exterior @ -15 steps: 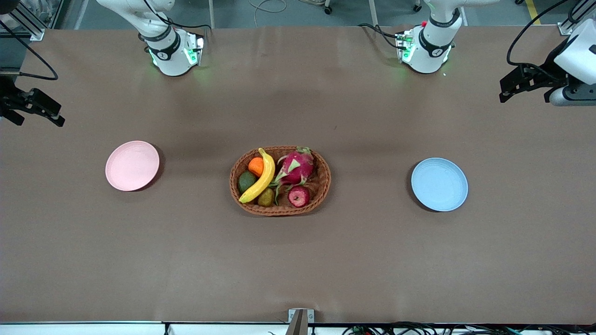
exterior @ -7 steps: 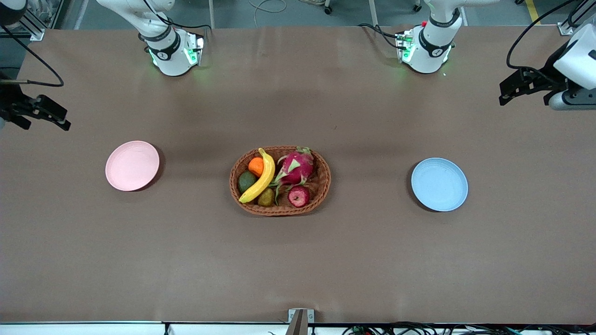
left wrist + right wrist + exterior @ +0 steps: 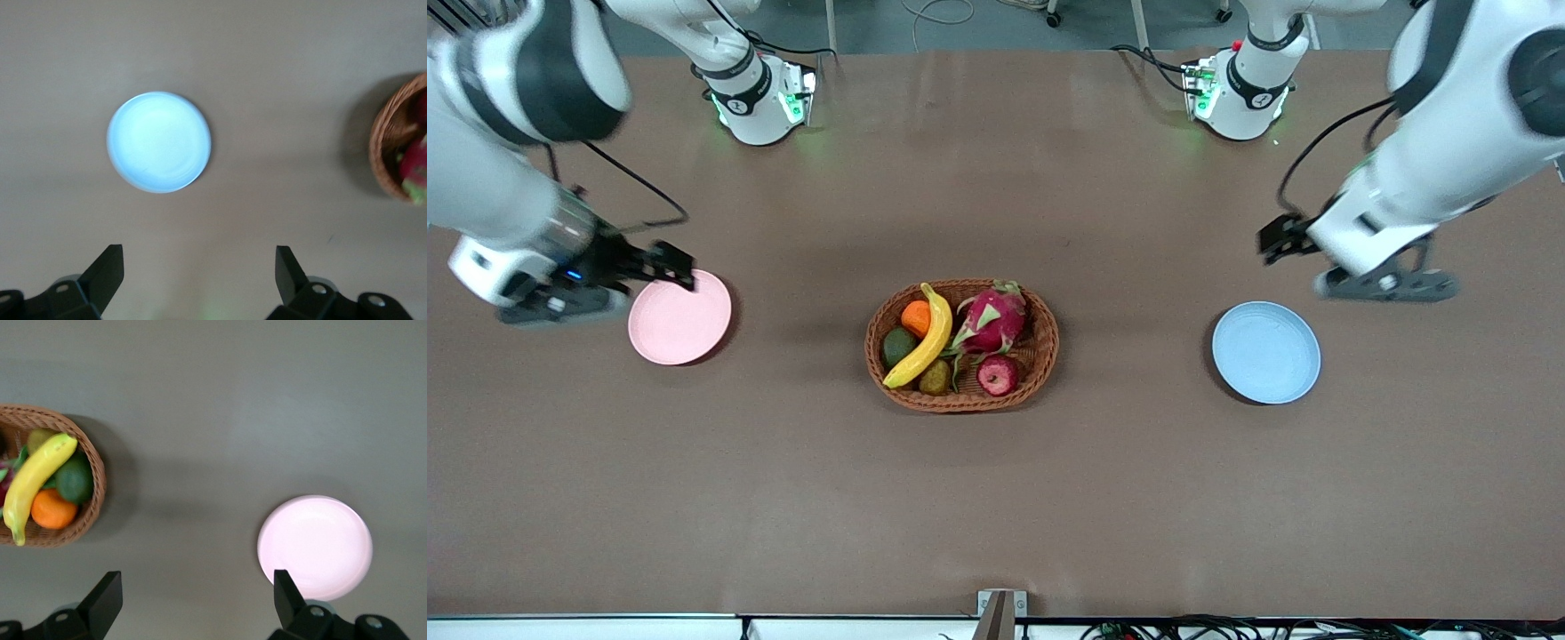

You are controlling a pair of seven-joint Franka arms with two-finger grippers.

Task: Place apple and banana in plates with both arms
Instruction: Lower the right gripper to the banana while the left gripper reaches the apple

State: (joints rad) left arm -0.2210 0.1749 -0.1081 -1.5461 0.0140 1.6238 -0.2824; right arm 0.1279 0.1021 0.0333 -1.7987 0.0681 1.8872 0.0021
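My right gripper grabs the yellow banana by its middle (image 3: 933, 342) next, to put it in the pink plate (image 3: 685, 324).
The dark red apple (image 3: 997, 374) and the yellow banana (image 3: 922, 342) lie in the brown wicker basket (image 3: 1049, 342) at mid-table. The banana also shows in the right wrist view (image 3: 35, 480). The pink plate (image 3: 685, 324) sits toward the right arm's end and the blue plate (image 3: 1266, 352) toward the left arm's end; both are bare. My right gripper (image 3: 674, 263) is open and empty over the pink plate's rim (image 3: 315, 547). My left gripper (image 3: 1273, 238) is open and empty over bare table close to the blue plate (image 3: 159, 142).
The basket also holds a pink dragon fruit (image 3: 991, 322), an orange (image 3: 915, 317), a dark green avocado (image 3: 897, 346) and a small olive fruit (image 3: 935, 379). The basket's edge shows in the left wrist view (image 3: 390, 143). The arm bases stand along the table's farthest edge.
Both arms have swung in from the table's ends toward the middle. The right gripper now hangs over the pink plate's rim, the left near the blue plate. The fruit has not moved.
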